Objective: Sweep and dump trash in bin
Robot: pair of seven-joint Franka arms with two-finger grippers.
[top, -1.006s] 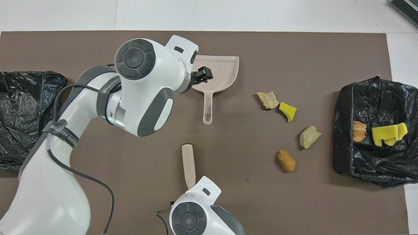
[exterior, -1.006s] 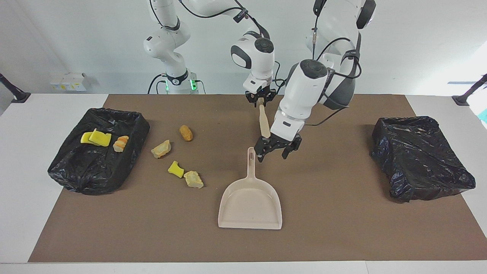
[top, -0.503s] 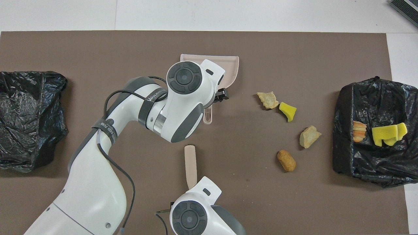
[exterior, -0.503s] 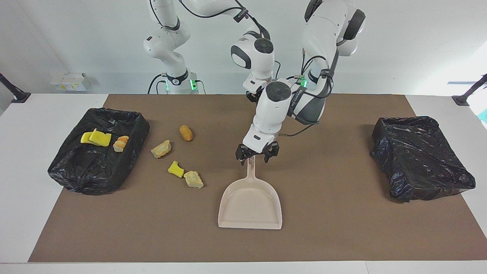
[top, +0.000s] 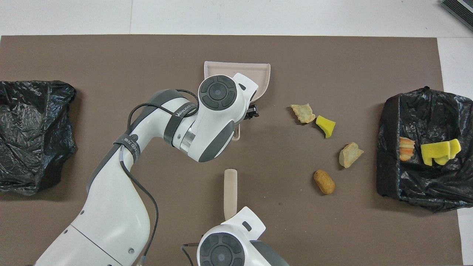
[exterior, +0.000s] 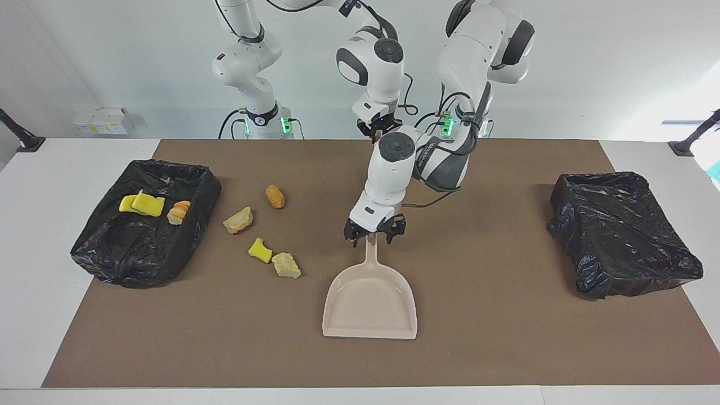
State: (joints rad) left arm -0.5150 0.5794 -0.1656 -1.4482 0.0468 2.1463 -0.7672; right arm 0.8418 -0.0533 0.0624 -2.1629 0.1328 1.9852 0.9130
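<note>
The left gripper picks up the beige dustpan by its slim handle [top: 237,133] next, since the broad tray [top: 248,71] is wider than my fingers' reach.
A beige dustpan [exterior: 369,304] [top: 260,74] lies flat mid-mat, its handle pointing toward the robots. My left gripper [exterior: 371,235] is down at that handle, open, with one finger on each side. My right gripper [exterior: 379,133] hangs over the mat's edge by the robots, shut on a beige stick [top: 230,190]. Loose trash lies on the mat: a brown nugget [exterior: 275,196] [top: 324,181], two tan chunks [exterior: 238,220] [exterior: 286,265] and a yellow-green sponge piece [exterior: 260,250] [top: 325,125]. More scraps [exterior: 143,203] lie in the black-lined bin [exterior: 140,253] [top: 417,184].
A second black-lined bin [exterior: 621,236] [top: 33,133] stands at the left arm's end of the brown mat [exterior: 506,337]. A small white box [exterior: 104,120] sits off the mat near the right arm's base.
My left gripper swung in from beside the dustpan handle and came down astride it. My right gripper rose a little and shifted the stick toward the right arm's end.
</note>
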